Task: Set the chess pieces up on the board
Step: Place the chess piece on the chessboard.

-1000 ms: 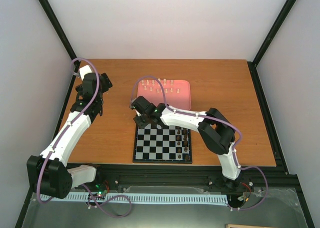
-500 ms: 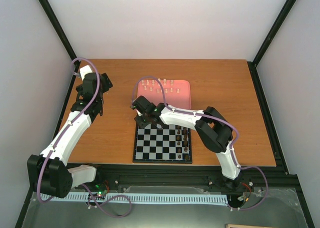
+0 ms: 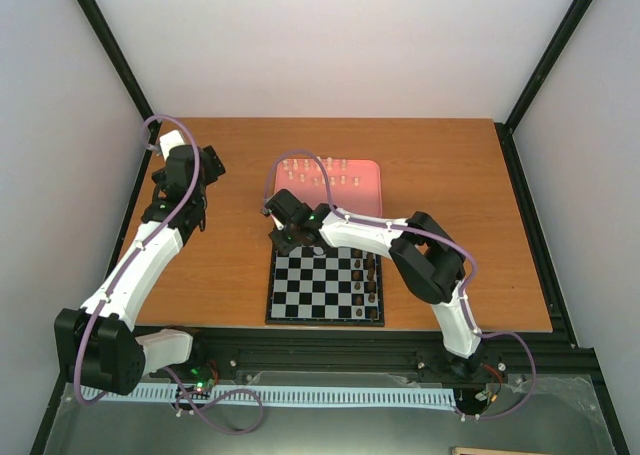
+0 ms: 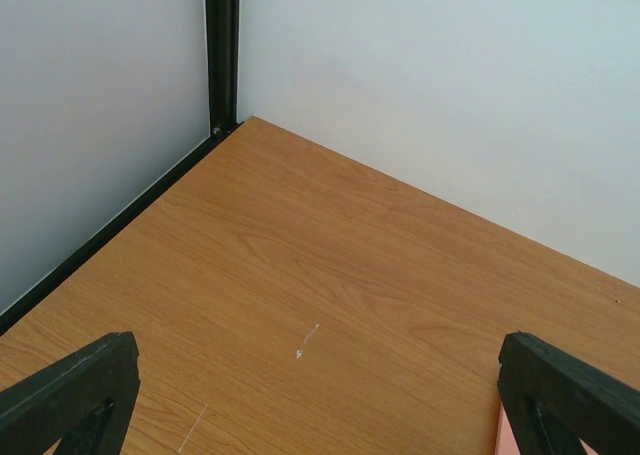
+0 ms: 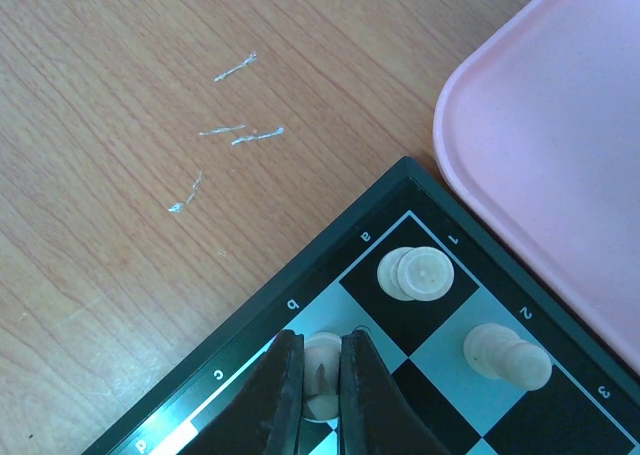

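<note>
I should open my right gripper, since the cream piece stands upright over the light square, clear of both neighbours, and would land on that square.
The board (image 3: 312, 297) lies in front of the arms, its far left corner filling the right wrist view (image 5: 300, 290). My right gripper (image 5: 321, 339) is shut on a cream chess piece (image 5: 322, 377), held upright over the light square next to that corner. In the top view that gripper (image 3: 283, 241) hangs over the board's far left edge. Two more cream pieces stand close by: one on the dark corner square (image 5: 415, 273), one on the neighbouring square (image 5: 506, 356). Several cream pieces (image 3: 320, 172) stand on the pink tray. My left gripper (image 4: 318, 405) is open over bare wood, holding nothing.
The pink tray (image 3: 368, 197) sits just behind the board, and its rim (image 5: 470, 175) comes close to the board's corner. Dark brown pieces (image 3: 370, 277) fill the board's right-hand side. The left arm (image 3: 150, 250) reaches along the table's left edge by the wall.
The right arm has edged slightly toward the board's far left corner with the piece still in its grip. The left arm has not moved.
</note>
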